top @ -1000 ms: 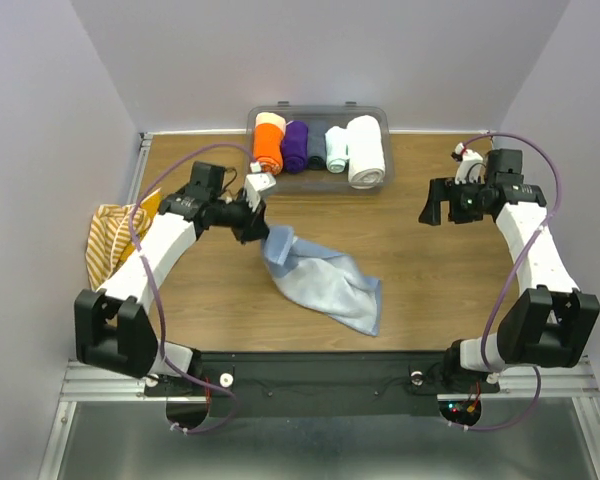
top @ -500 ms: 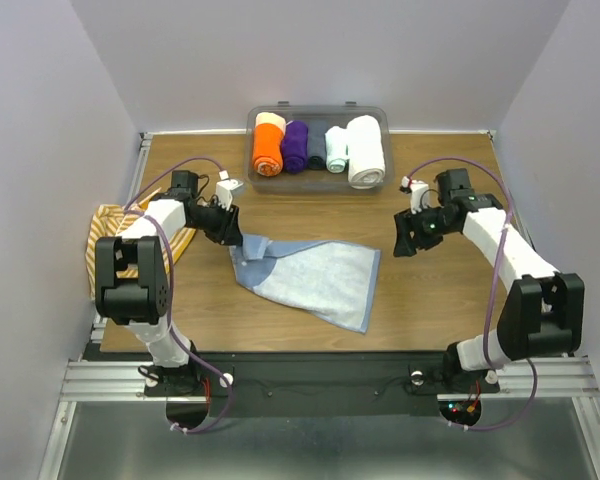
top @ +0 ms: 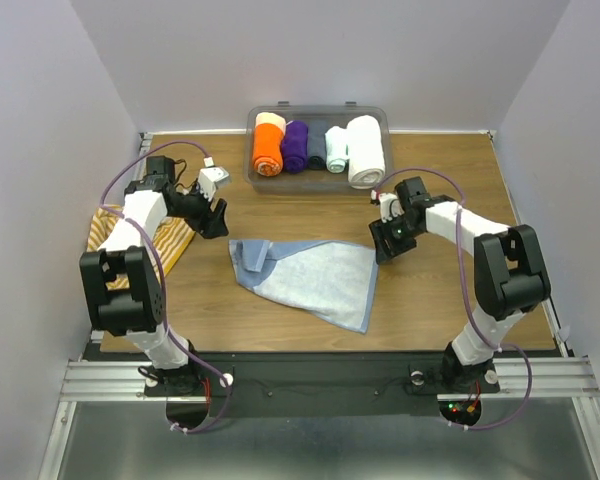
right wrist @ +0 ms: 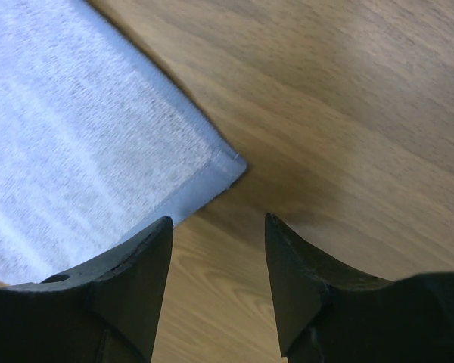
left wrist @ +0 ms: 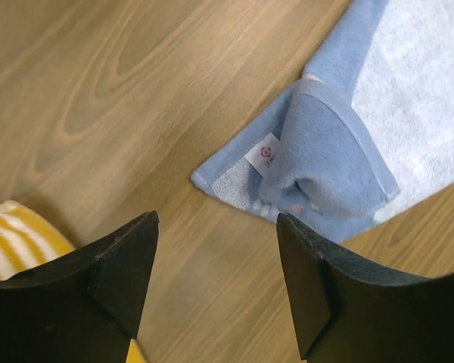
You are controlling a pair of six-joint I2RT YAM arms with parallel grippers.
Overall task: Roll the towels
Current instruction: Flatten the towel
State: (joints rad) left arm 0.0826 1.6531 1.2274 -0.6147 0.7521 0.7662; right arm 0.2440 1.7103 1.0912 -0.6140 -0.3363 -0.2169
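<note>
The pale blue towel needs to be spread for rolling. My left gripper should next grab the corner at the towel's folded end, opposite my right gripper.
The pale blue towel lies spread on the table, its left corner folded over with a small white tag showing. My left gripper hovers open just left of that folded corner, nothing between its fingers. My right gripper is open at the towel's far right corner, which lies just ahead of the fingertips and apart from them. The yellow-and-white striped towel is bunched at the table's left edge, partly under the left arm; a bit of it shows in the left wrist view.
A clear bin at the back holds rolled towels: orange, purple, dark, pale and a thick white one. Bare wood table surrounds the blue towel.
The left gripper let go of the blue towel's corner and drew back to the left. The towel dropped and spread flatter. The right arm swung in to the towel's right corner, jaws narrowing.
</note>
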